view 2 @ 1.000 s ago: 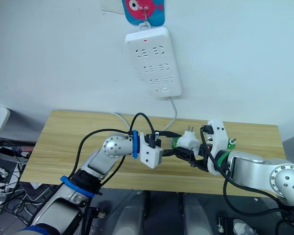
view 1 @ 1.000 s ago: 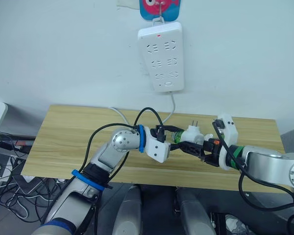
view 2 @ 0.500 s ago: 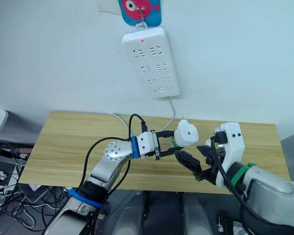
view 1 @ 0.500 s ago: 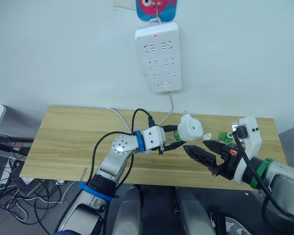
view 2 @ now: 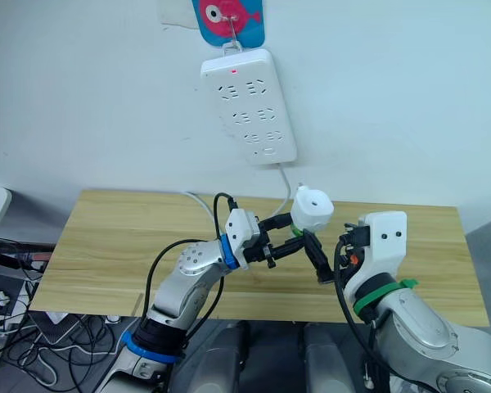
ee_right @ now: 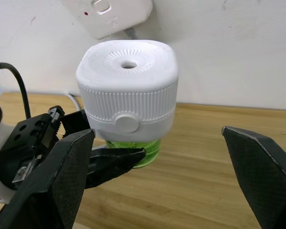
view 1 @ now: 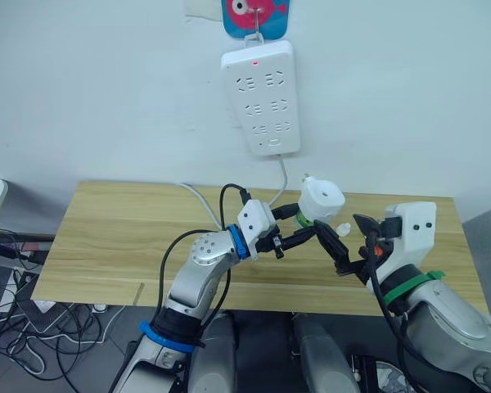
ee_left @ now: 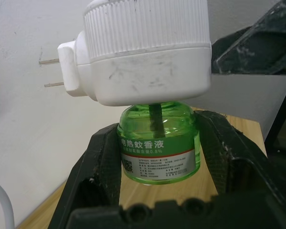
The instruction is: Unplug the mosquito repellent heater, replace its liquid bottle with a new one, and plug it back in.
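Observation:
My right gripper should reach for the heater and grab it by its ribbed white housing [view 1: 322,199] [ee_right: 128,98]. Then the heater's prongs stay free to plug the heater back in.
The white mosquito repellent heater [view 1: 321,199] hangs in the air above the table, unplugged, its two prongs [ee_left: 50,72] bare and facing the wall. A translucent green liquid bottle [ee_left: 158,150] with a dark wick sits screwed into its underside. My left gripper [view 1: 304,225] is shut on that bottle, one finger on each side. My right gripper [ee_right: 158,131] stands wide open just right of the heater, fingers [ee_right: 62,181] apart on either side of it and touching nothing.
A long white power strip [view 1: 259,98] with a red light hangs on the wall above the wooden table [view 1: 114,229], its white cable running down to the tabletop. A small white pointed cap [view 1: 341,228] lies on the table behind my right gripper.
A second ago both grippers met at the heater. The right one let go and drew back open. The left has raised the heater and bottle toward the wall.

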